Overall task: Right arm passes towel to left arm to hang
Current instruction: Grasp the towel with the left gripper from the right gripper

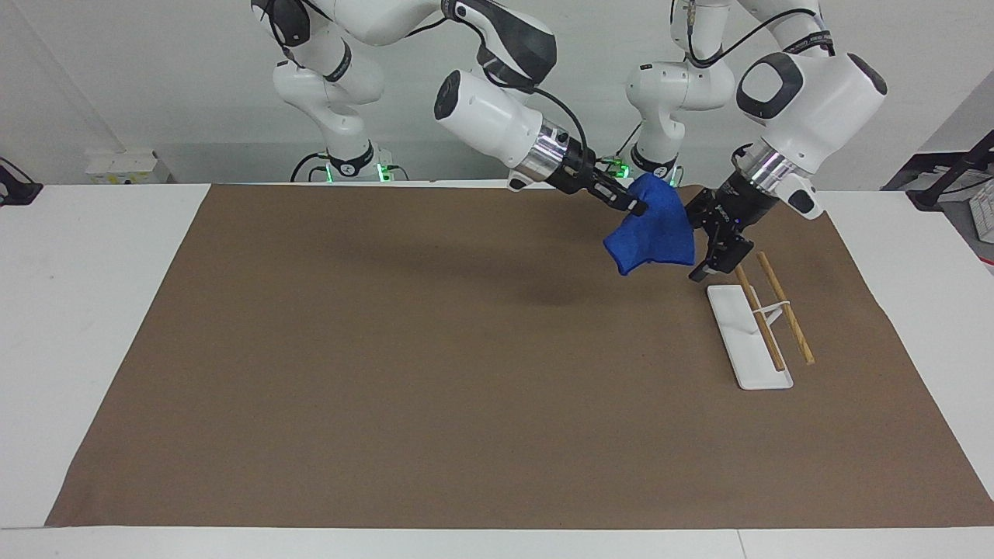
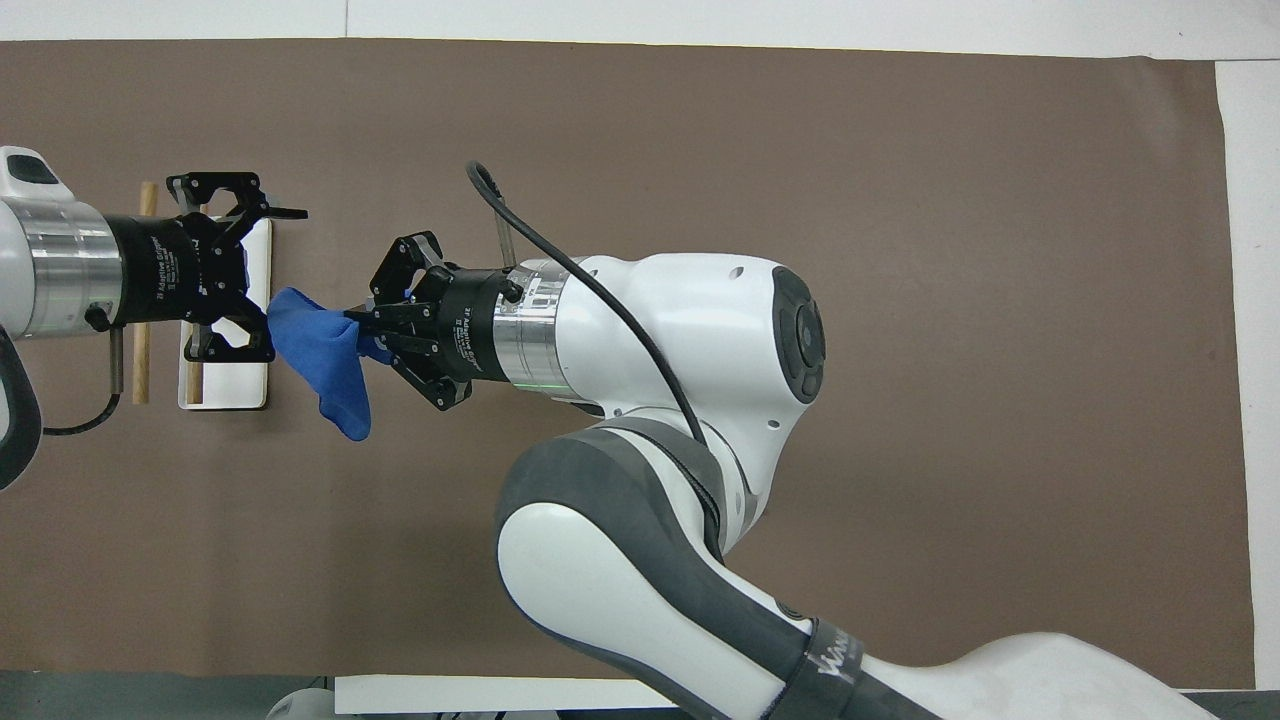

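I next need to take hold of that jutting corner (image 2: 284, 308) with my left gripper, as the towel's free corner sticks out while the towel's lower fold (image 2: 345, 402) hangs slack.
My right gripper (image 1: 633, 206) is shut on one end of the blue towel (image 1: 654, 230) and holds it in the air, over the brown mat beside the rack. The towel hangs bunched from that grip; it also shows in the overhead view (image 2: 325, 355), held by the right gripper (image 2: 358, 327). My left gripper (image 1: 699, 245) is open at the towel's free edge, over the rack's end nearer the robots. In the overhead view the left gripper (image 2: 280, 284) has a towel corner between its spread fingers.
The rack (image 1: 752, 335) has a white base and two wooden bars. It stands on the brown mat (image 1: 435, 373) toward the left arm's end, and also shows in the overhead view (image 2: 228, 385). White table (image 1: 85, 295) borders the mat.
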`<action>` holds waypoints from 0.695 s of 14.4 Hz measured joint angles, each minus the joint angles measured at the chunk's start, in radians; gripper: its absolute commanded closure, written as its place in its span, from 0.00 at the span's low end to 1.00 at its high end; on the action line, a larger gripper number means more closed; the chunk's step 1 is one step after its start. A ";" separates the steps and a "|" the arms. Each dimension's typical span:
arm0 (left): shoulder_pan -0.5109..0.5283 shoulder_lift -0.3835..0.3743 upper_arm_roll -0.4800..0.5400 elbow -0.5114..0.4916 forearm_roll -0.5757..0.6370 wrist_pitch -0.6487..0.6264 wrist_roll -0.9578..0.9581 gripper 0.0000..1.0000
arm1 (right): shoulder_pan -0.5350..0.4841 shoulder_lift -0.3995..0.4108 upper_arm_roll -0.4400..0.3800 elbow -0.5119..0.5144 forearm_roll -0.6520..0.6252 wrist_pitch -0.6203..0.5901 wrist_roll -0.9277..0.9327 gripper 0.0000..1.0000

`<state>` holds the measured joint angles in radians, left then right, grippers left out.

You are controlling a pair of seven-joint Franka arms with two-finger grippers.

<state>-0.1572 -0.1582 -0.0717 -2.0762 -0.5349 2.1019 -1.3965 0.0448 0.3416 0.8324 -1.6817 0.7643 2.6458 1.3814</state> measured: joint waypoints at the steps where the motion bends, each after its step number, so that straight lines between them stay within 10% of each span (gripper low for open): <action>1: -0.004 0.000 0.000 0.000 0.000 -0.018 0.001 0.10 | 0.000 0.000 0.000 0.000 0.000 0.000 0.000 1.00; 8: -0.003 -0.002 0.007 -0.023 0.000 -0.042 0.051 0.96 | 0.000 0.000 0.000 0.000 -0.001 0.000 -0.001 1.00; 10: 0.005 -0.003 0.010 -0.023 0.000 -0.061 0.065 1.00 | 0.000 0.000 0.000 0.000 -0.001 0.000 -0.001 1.00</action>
<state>-0.1524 -0.1617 -0.0622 -2.0992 -0.5346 2.0408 -1.3315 0.0448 0.3416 0.8325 -1.6817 0.7637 2.6454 1.3806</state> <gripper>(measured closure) 0.806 0.947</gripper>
